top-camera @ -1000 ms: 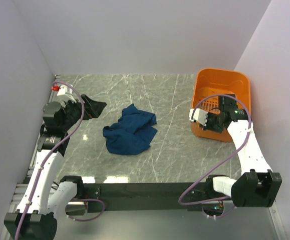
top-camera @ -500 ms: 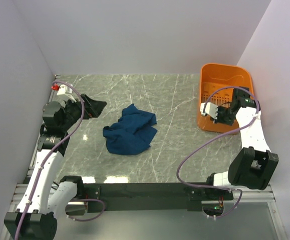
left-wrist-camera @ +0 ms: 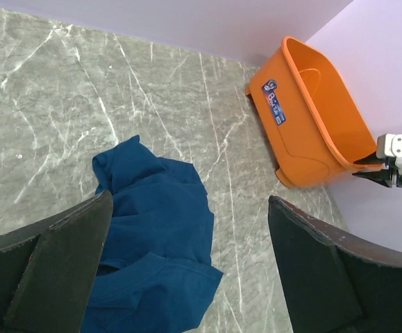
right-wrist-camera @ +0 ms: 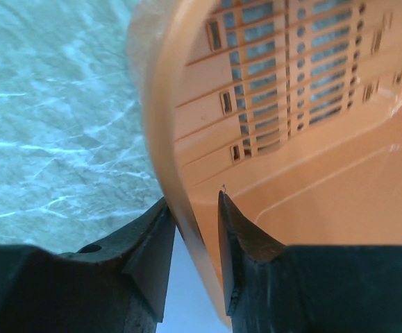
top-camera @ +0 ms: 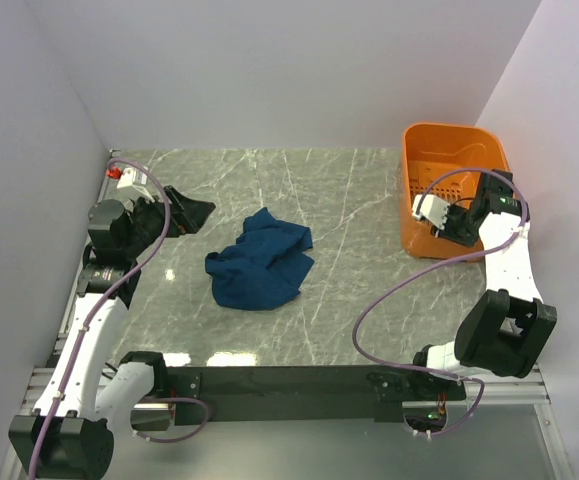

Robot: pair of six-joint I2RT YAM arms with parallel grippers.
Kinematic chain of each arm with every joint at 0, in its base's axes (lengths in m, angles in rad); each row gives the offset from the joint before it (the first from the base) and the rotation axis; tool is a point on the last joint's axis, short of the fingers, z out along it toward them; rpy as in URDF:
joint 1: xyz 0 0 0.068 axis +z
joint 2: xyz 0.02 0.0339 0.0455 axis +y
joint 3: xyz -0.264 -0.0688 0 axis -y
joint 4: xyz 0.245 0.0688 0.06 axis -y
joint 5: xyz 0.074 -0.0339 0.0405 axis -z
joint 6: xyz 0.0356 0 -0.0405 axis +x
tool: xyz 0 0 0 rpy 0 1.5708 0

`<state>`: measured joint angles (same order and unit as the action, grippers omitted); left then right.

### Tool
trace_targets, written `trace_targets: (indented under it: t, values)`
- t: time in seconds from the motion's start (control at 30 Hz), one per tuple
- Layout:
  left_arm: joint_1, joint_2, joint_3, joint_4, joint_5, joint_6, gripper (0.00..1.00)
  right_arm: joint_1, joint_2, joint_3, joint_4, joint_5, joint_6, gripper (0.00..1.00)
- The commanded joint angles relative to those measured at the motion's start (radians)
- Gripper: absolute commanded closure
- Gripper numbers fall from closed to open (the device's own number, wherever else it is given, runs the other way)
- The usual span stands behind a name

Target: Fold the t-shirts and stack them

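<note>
My left gripper next grabs the t-shirt by its nearest fold to spread it for folding; my right gripper gets the opposite edge.
A dark teal-blue t-shirt lies crumpled near the middle of the marble table; no print shows. My left gripper hovers at the far left, wide open and holding nothing. In the left wrist view the t-shirt lies below and between its fingers. My right gripper is at the near rim of the orange basket. Its jaws straddle that rim with a gap showing, one finger outside and one inside, so the right gripper is open.
The orange basket stands upright at the back right corner, against the right wall, and looks empty. Walls close in the table on the left, back and right. A dark rail runs along the near edge between the arm bases.
My right arm has carried the basket rightward and back, from tilted to upright by the wall, and its jaws have widened around the rim. The left arm and t-shirt have barely moved.
</note>
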<state>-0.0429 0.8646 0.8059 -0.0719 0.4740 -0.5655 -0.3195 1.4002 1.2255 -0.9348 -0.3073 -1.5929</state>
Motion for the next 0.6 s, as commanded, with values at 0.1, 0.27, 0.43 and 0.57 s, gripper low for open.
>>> trace_targets:
  t: [0.1, 0.27, 0.43, 0.57]
  values:
    - [-0.005, -0.004, 0.021, 0.032, 0.021, -0.001, 0.01, -0.03, -0.043, 0.026, 0.119, 0.05, 0.151, 0.57]
    - [-0.005, -0.001, 0.021, 0.032, 0.023, 0.001, 0.01, -0.043, -0.096, -0.003, 0.099, 0.031, 0.163, 0.31]
    - [-0.005, 0.004, 0.033, 0.021, 0.023, 0.01, 0.01, -0.041, -0.151, -0.017, 0.053, -0.068, 0.175, 0.13]
    - [-0.005, 0.008, 0.036, 0.011, 0.026, 0.015, 0.0, -0.007, -0.216, 0.029, -0.021, -0.206, 0.24, 0.1]
